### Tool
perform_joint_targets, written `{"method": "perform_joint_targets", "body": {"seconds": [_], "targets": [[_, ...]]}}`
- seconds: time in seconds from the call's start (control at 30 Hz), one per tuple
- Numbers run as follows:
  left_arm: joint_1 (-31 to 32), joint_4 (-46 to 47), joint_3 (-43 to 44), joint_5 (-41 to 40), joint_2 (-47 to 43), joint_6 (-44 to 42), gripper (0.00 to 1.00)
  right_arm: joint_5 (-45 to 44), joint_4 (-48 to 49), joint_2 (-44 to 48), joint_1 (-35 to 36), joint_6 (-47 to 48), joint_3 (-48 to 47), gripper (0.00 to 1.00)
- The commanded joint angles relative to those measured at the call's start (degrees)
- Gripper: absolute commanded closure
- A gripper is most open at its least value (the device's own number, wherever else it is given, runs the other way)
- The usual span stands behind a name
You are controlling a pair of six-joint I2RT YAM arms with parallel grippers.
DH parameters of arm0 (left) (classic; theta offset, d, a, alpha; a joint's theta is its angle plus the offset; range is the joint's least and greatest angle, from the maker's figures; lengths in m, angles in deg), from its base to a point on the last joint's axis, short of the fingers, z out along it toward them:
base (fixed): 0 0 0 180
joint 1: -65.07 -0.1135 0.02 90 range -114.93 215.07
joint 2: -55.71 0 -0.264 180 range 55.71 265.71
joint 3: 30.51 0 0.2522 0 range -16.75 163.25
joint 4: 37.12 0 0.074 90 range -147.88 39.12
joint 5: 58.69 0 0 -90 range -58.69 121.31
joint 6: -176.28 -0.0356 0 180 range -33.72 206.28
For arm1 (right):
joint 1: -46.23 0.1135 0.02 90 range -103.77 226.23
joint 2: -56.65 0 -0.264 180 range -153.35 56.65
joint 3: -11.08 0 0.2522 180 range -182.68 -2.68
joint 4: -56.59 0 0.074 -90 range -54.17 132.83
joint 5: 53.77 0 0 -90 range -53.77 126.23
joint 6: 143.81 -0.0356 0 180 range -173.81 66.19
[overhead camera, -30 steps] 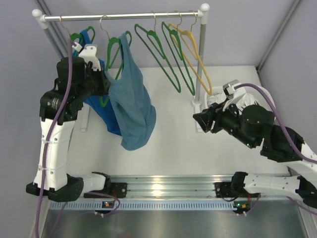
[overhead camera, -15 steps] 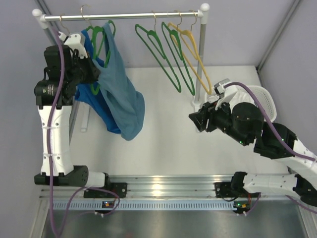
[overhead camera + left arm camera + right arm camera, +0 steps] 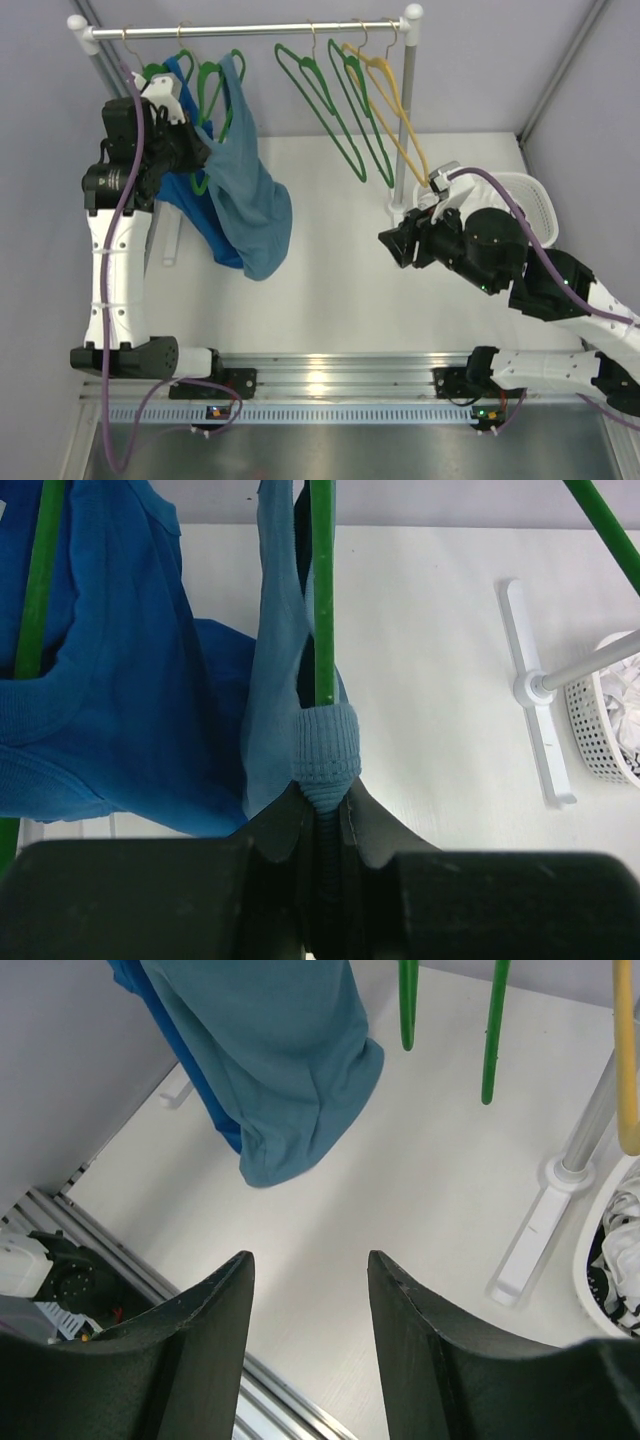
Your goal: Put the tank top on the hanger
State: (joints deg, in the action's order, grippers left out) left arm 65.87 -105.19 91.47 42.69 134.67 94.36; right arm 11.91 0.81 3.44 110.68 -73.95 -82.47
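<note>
The ribbed strap is around the green bar of the hanger on the rail (image 3: pixel 250 31) and would stay hung, so my left gripper should open now.
The teal tank top (image 3: pixel 248 195) hangs from a green hanger (image 3: pixel 214 85) whose hook sits at the rail (image 3: pixel 250 31). My left gripper (image 3: pixel 198 150) is shut on the tank top's ribbed strap (image 3: pixel 325 748) together with the hanger's green bar (image 3: pixel 322 600). The cloth's lower end dangles above the table and also shows in the right wrist view (image 3: pixel 285 1060). My right gripper (image 3: pixel 394 243) is open and empty over the table, its fingertips (image 3: pixel 240 1265) wide apart.
A royal-blue tank top (image 3: pixel 205 225) hangs on another green hanger just left of the teal one. Several green hangers (image 3: pixel 340 110) and a yellow one (image 3: pixel 395 110) hang further right. A white basket (image 3: pixel 540 200) of cloth stands by the rack's right post (image 3: pixel 405 130).
My left gripper has moved the hanger with the tank top to the left, bringing its hook to the rail. The right arm has shifted a little left.
</note>
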Motion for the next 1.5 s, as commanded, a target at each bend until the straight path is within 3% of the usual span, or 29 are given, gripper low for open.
{"method": "perform_joint_targets", "body": {"seconds": [0.0, 0.13, 0.3, 0.4, 0.5, 0.67, 0.87, 1.0, 1.2, 1.33, 1.47], "targets": [[-0.27, 5.26, -0.91, 0.15, -3.11, 0.19, 1.00, 0.67, 1.50, 0.30, 0.42, -0.25, 0.42, 0.50], [-0.27, 5.00, -1.35, -0.04, -3.72, 0.27, 0.98, 0.94, 1.68, 0.30, 0.42, -0.51, 0.69, 0.50], [-0.27, 4.74, -1.09, -0.74, -4.86, 0.27, 0.80, 0.76, 1.77, 0.30, 0.42, -0.51, 0.95, 0.47], [-0.36, 4.30, 0.05, -0.83, -5.39, 0.10, 0.75, 0.85, 1.77, 0.21, 0.42, -0.60, 1.13, 0.44], [-0.27, 3.86, 1.37, -1.18, -5.74, -0.08, 0.61, 0.85, 1.85, 0.21, 0.51, -0.69, 1.56, 0.41], [-0.36, 3.59, 2.34, -1.18, -7.15, -0.17, 0.50, 0.85, 2.03, 0.39, 0.42, -1.04, 2.27, 0.36], [-0.36, 5.52, 1.73, 4.43, -10.40, 1.76, 0.45, 0.76, 2.91, 0.83, 0.42, -1.39, 4.02, 0.31], [-0.36, 6.67, -0.82, 14.34, -12.77, 4.40, 0.43, 0.85, 3.87, 1.27, 0.42, -1.92, 5.78, 0.28], [-0.01, 11.57, -13.79, 26.32, -18.91, 10.81, 0.43, -0.38, 5.98, 3.90, 0.42, -3.32, 11.40, 0.26], [2.27, 14.49, -22.34, 26.68, -23.49, 13.36, 0.43, -2.05, 6.42, 5.92, 0.42, -4.47, 14.48, 0.26], [9.98, 15.02, -30.78, 18.81, -26.57, 13.72, 0.44, -2.32, 7.65, 8.12, 0.42, -5.35, 18.78, 0.25]]}}
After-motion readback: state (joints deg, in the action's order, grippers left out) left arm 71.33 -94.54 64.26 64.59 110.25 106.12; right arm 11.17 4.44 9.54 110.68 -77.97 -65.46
